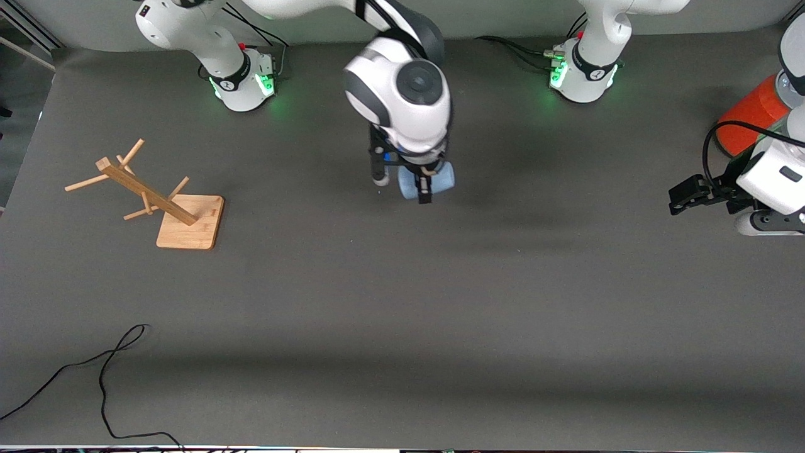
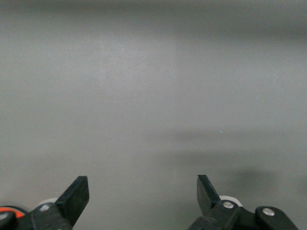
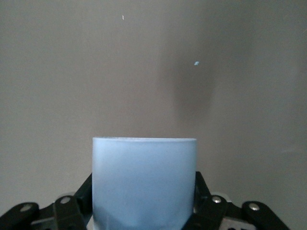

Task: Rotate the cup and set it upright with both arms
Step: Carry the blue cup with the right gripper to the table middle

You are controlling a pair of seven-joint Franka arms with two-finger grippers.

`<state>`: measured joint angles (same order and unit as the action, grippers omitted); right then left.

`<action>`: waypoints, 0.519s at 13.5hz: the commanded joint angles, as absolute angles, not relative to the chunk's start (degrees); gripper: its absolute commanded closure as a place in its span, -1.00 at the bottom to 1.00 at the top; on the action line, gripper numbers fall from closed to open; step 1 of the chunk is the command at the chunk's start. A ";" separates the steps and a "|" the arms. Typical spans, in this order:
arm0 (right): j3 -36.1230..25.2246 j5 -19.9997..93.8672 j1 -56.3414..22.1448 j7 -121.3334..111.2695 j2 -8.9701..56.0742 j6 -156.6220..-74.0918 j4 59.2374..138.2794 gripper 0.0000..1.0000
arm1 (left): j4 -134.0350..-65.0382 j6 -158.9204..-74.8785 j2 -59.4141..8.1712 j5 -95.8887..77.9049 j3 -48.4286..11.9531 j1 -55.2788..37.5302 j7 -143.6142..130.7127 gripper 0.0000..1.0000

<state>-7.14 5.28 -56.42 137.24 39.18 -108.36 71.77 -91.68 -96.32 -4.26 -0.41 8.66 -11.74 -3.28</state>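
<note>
The pale-blue cup (image 1: 443, 178) (image 3: 144, 182) hangs above the grey tabletop and would drop if my right gripper opened now, so it is too early to let go. I should lower my right gripper about 17 cm first, then release the cup.
The pale-blue cup (image 1: 443, 178) is at the table's middle, under my right arm's hand, which hides part of it. My right gripper (image 1: 402, 185) points down at it. In the right wrist view the cup (image 3: 144, 182) fills the gap between the black fingers (image 3: 205, 191), which press on both its sides, so my right gripper (image 3: 144, 196) is shut on it. My left gripper (image 1: 679, 200) waits open and empty high over the table at the left arm's end. Its wrist view shows its spread gripper (image 2: 142, 188) with only bare grey table between the fingers.
A wooden rack (image 1: 192, 221) with pegs stands toward the right arm's end of the table. A large orange-red can (image 1: 751, 116) stands at the left arm's end, beside the left arm. A black cable (image 1: 104, 368) lies near the front edge.
</note>
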 commanded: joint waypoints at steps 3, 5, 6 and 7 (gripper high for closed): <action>-8.00 1.23 -59.67 147.12 54.03 -111.79 60.48 0.15 | -90.70 -95.10 -4.57 -0.09 8.88 -11.95 -3.25 -1.00; -8.00 1.14 -59.77 149.05 56.85 -113.54 60.12 0.15 | -90.88 -95.01 -4.57 -0.09 8.88 -11.69 -2.99 -1.00; -8.00 0.36 -59.85 150.11 58.17 -114.16 59.94 0.15 | -90.88 -95.01 -4.74 -0.09 8.88 -11.69 -2.99 -1.00; -8.00 -0.78 -60.11 151.16 59.05 -114.78 59.77 0.15 | -90.88 -95.01 -4.92 -0.09 8.88 -11.52 -3.08 -1.00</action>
